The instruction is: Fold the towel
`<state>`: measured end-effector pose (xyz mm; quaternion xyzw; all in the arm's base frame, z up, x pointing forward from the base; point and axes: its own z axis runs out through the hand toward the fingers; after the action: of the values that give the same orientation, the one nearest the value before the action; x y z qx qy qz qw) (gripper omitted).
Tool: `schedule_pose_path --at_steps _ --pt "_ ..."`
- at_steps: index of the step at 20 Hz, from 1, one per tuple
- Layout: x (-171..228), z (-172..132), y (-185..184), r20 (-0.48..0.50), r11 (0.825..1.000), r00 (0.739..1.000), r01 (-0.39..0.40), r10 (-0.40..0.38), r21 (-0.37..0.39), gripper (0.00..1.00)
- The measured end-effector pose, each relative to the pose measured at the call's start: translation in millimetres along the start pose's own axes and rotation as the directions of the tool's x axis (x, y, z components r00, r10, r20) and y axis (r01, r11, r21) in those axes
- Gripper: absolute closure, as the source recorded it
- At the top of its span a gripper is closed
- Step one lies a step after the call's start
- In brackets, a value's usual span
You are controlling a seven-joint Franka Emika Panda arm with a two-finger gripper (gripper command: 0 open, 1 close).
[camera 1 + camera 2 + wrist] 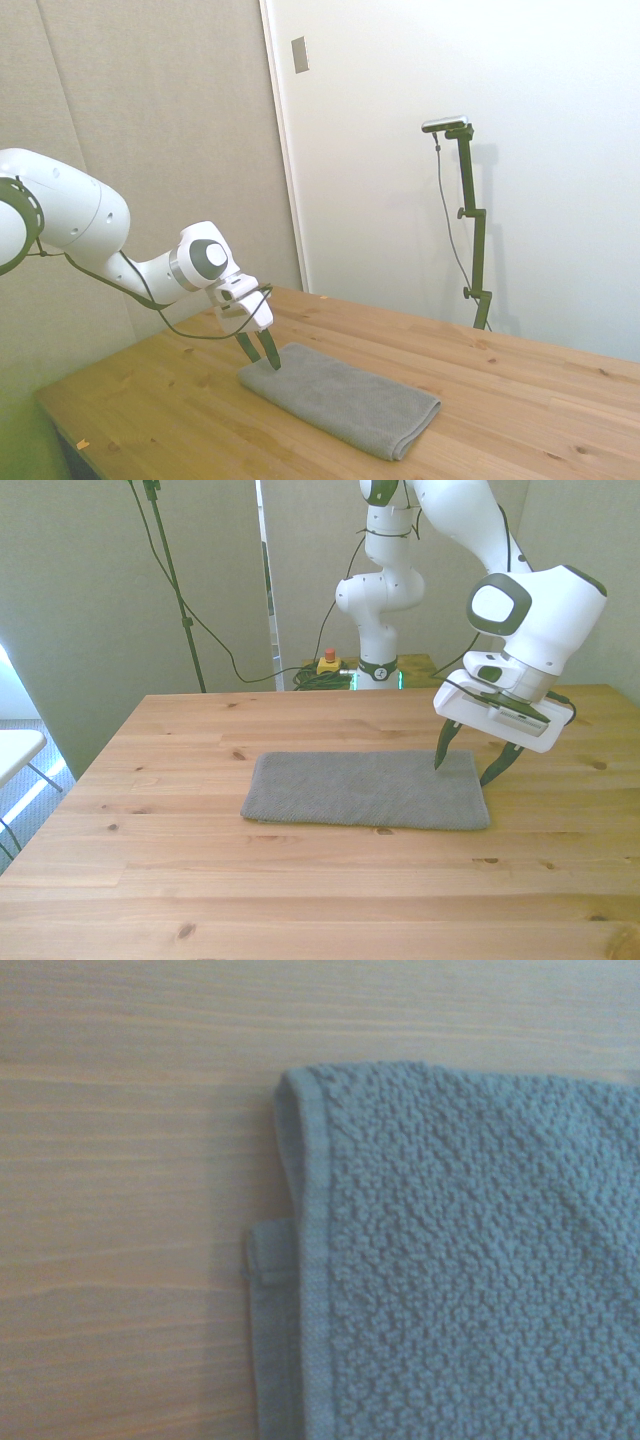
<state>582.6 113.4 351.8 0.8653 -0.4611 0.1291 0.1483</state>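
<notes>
The gripper will next pinch the towel by its hemmed short end, where the top fold gapes open while the rest of the towel lies flat.
The grey towel lies flat on the wooden table as a long folded strip. In the side view the towel runs from the gripper toward the near right. My gripper is open, its dark fingers straddling the towel's short end at the front view's right, one tip over the cloth and one past its edge. From the side the gripper hovers just above that end's corner. The wrist view shows the towel's hemmed corner with a lower layer peeking out beneath it.
A yellow box with a red button and cables sit behind the table's far edge by the robot base. A white table corner shows at the front view's left.
</notes>
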Motion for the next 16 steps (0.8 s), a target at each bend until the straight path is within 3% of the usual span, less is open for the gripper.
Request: schedule_pose_path --at_steps 16 --pt "24 6 20 0.009 1.0 1.0 -0.023 0.023 0.013 1.0"
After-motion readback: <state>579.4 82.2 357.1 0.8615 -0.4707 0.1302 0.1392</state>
